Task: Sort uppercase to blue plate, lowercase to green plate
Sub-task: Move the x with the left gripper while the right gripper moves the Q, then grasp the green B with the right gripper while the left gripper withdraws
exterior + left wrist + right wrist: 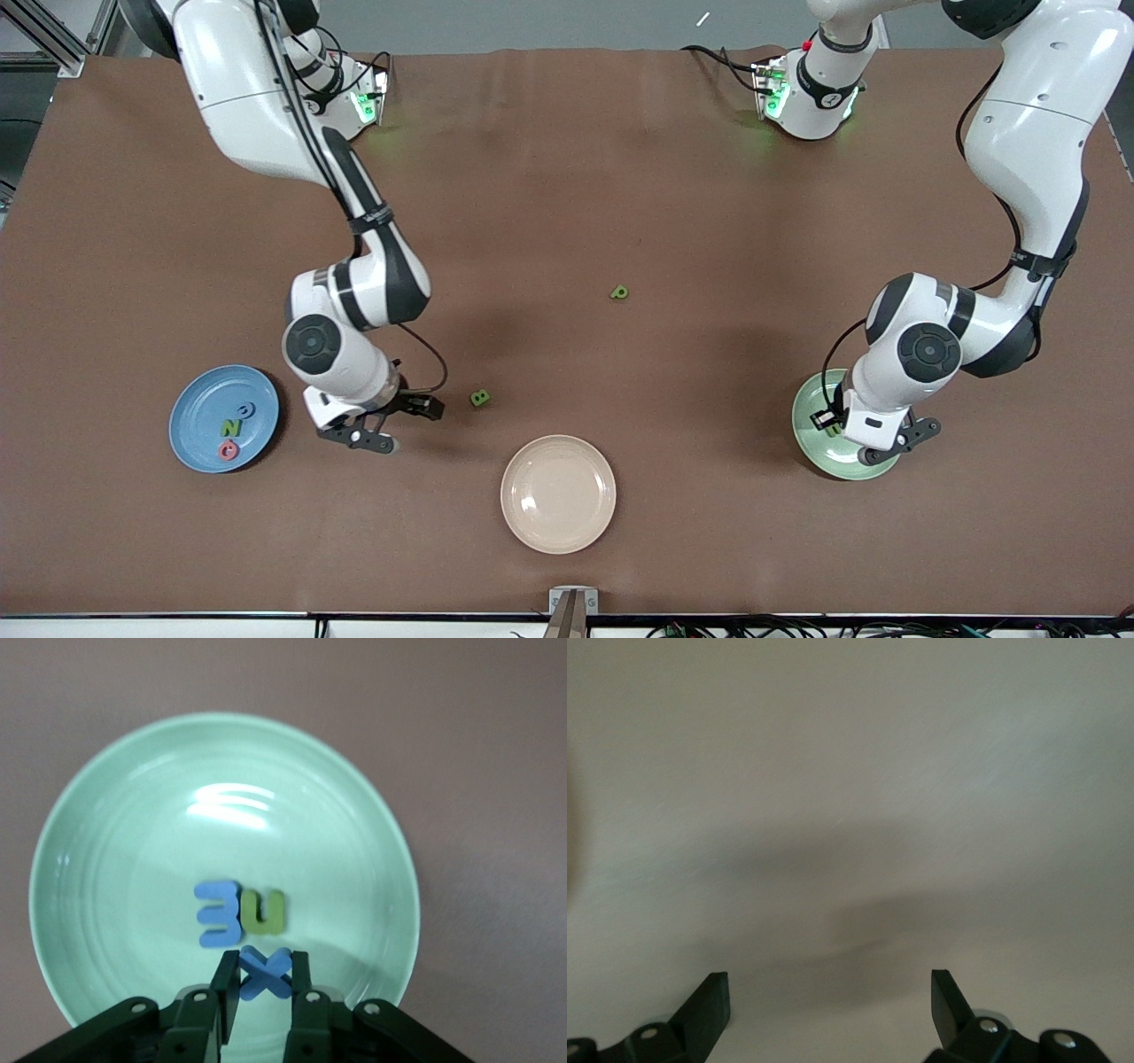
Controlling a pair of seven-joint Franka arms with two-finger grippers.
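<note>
I will next take hold of the green B by its lower loop (481, 400) with my right gripper, to sort the uppercase letter onto the blue plate (190, 425).
My left gripper (264, 960) hangs over the pale green plate (106, 815) and is shut on a blue x (266, 980). A blue m (217, 914) and a green n (265, 912) lie together in that plate. In the front view the left hand (899, 443) covers much of the green plate (811, 439). The blue plate (190, 425) holds a green N (230, 427), a blue C-like letter (245, 410) and a red Q (229, 450). My right gripper (412, 427) is open and empty over bare table between the blue plate and a green B (480, 398). A green p (619, 291) lies mid-table.
A cream plate (558, 494) with nothing in it sits near the table's front edge, nearer to the front camera than the green B. The brown tabletop (567, 177) stretches toward the arm bases.
</note>
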